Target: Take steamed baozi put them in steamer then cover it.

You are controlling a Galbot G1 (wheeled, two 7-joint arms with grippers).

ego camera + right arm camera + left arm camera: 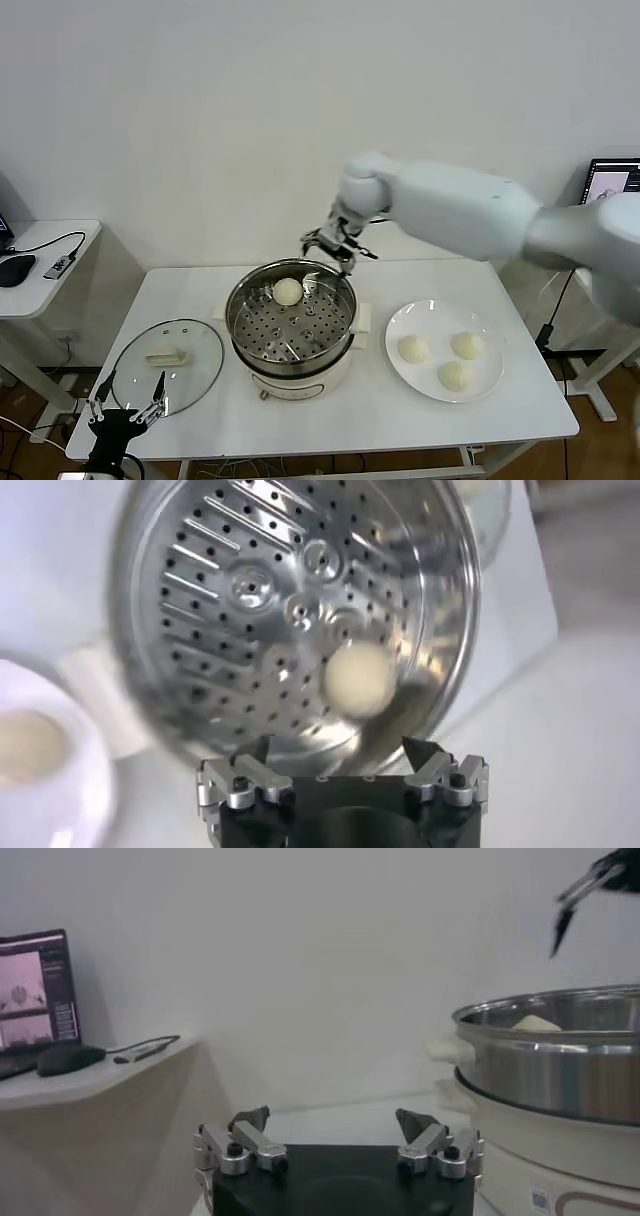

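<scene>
Next, my right gripper grabs the baozi nearest the steamer on the plate by its rounded sides to add it to the steamer [290, 322].
The steel steamer [290, 322] stands mid-table on its cream base. One baozi [288, 291] lies on the perforated tray near the far rim and also shows in the right wrist view [360, 678]. My right gripper [337, 244] hovers open and empty just above the far rim, a little right of that bun [340, 752]. Three more baozi [413, 348] [467, 344] [454, 376] rest on the white plate [432, 314] at the right. The glass cover [168, 365] lies flat left of the pot. My left gripper [126, 411] waits open above the table's front-left edge [333, 1123].
The white table [400, 415] has free room in front of the pot. A side table [50, 285] with a mouse and cables stands at the left. A screen [612, 182] sits at the far right.
</scene>
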